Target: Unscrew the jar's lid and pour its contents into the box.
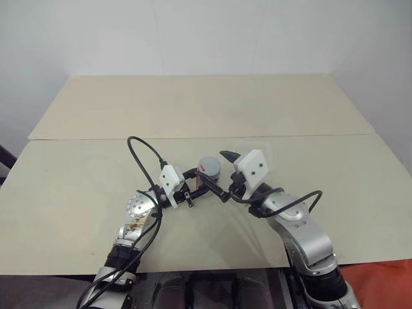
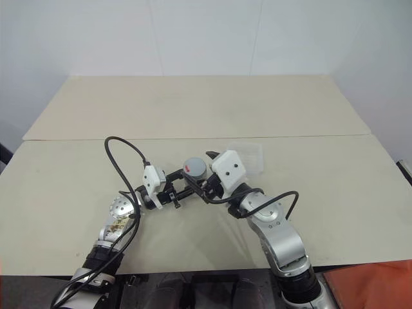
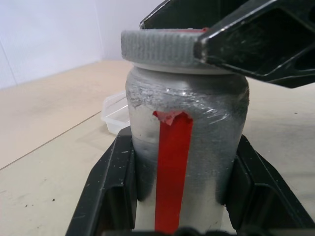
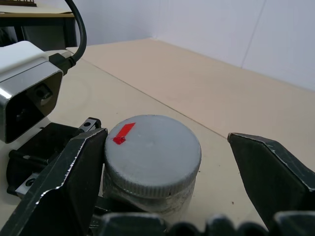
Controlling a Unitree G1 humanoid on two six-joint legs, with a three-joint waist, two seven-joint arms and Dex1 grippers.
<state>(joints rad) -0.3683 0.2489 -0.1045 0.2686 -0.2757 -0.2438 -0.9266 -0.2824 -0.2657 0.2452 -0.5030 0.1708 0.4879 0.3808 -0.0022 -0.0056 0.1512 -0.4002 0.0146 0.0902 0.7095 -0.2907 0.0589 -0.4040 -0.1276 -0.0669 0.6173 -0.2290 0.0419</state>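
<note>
The fingers of my right gripper reach down on both sides of the grey lid (image 4: 153,155) above the jar's body (image 4: 157,202), so my right gripper closes on the lid next.
The silvery-grey jar (image 3: 184,147) with a red strip stands upright above the table, and my left gripper (image 3: 182,142) is shut on its body, one black finger on each side. The grey lid (image 4: 152,147), with a red mark on top, sits on the jar. My right gripper (image 4: 167,137) is open and straddles the lid; one finger (image 4: 74,177) lies against the rim and the other (image 4: 270,172) stands apart. The contents are hidden inside the jar. The clear plastic box (image 2: 248,154) lies on the table just behind and right of the grippers.
Two beige tables (image 1: 77,193) meet at a seam behind the jar. A black cable (image 1: 143,154) loops up from my left wrist. White walls stand at the back.
</note>
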